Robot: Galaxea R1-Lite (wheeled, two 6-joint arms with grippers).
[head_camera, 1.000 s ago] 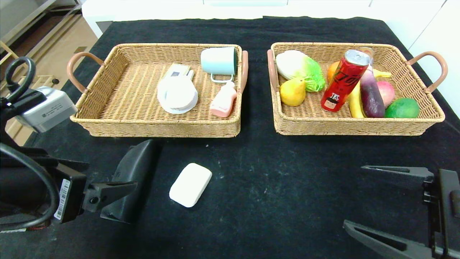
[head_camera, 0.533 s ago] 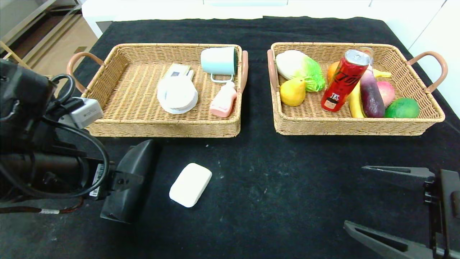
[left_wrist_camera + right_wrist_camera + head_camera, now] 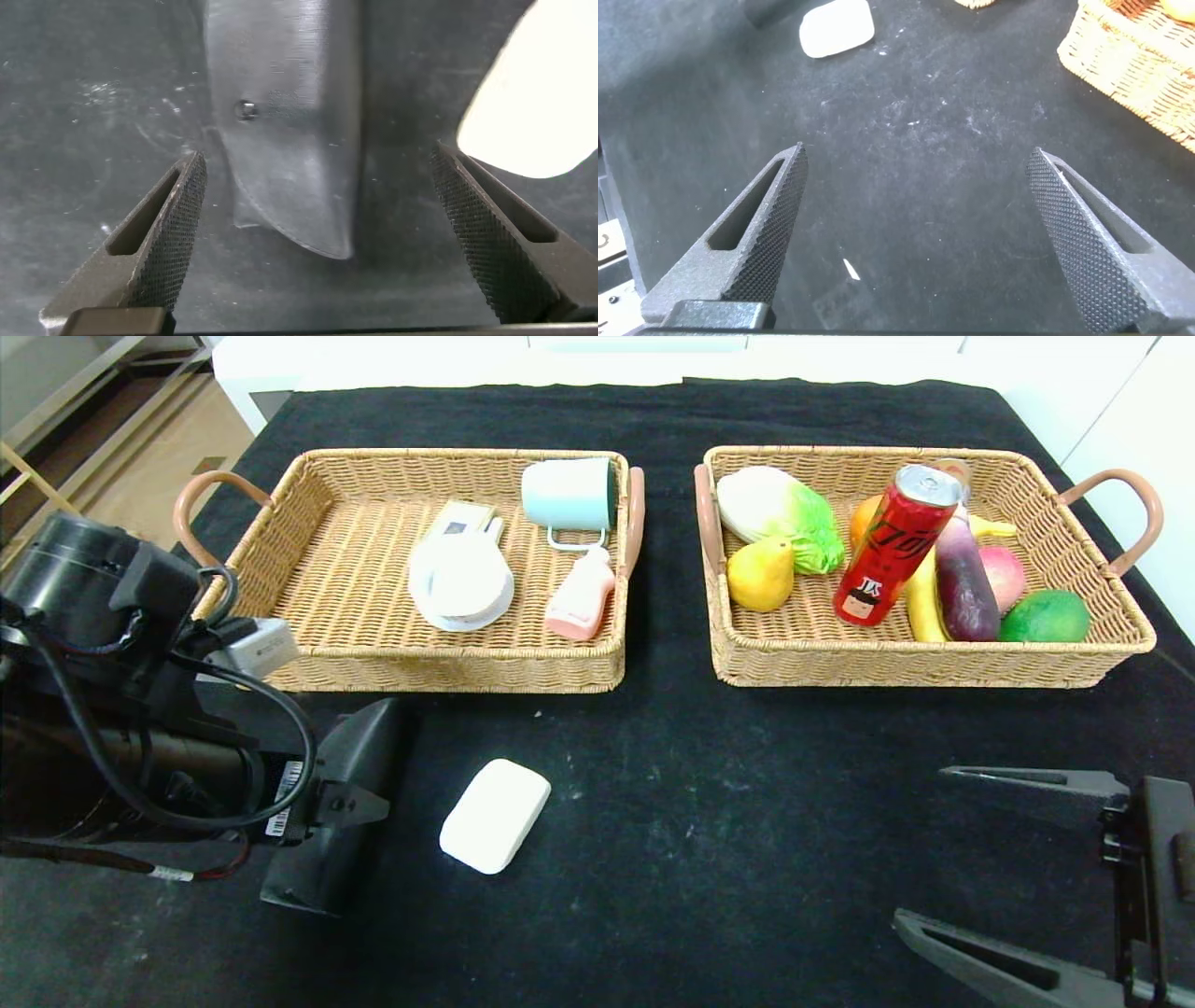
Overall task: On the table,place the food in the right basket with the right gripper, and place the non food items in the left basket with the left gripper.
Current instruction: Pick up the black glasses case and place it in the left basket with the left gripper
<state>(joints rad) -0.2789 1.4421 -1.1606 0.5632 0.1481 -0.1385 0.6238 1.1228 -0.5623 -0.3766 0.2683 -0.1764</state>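
Dark cloth shows between my left gripper's fingers and the case's pointed end below, so closing now would miss. It lowers first, then closes on the case.
On the black table point(image 3: 709, 803) a black wedge-shaped case point(image 3: 353, 767) lies in front of the left basket point(image 3: 411, 670). A white soap-like bar point(image 3: 495, 815) lies beside it. My left arm point(image 3: 121, 728) hangs over the case. In the left wrist view the left gripper point(image 3: 318, 157) is open, its fingers on either side of the case's pointed end point(image 3: 290, 121) without touching it. The right basket point(image 3: 915, 665) holds the red can point(image 3: 892, 546), banana point(image 3: 922, 602), eggplant point(image 3: 963, 574) and peach point(image 3: 1004, 569). My right gripper point(image 3: 920, 843) is open over bare cloth at the front right.
The left basket also holds a round white dish point(image 3: 460, 581), a mint cup point(image 3: 568, 495) on its side, a pink bottle point(image 3: 581, 597) and a small box point(image 3: 457, 518). A cabbage point(image 3: 780, 518), pear point(image 3: 761, 577) and green fruit point(image 3: 1046, 616) share the right basket.
My left arm has swung in from the left, and its gripper has turned down over the black case. The right arm and all objects have stayed still.
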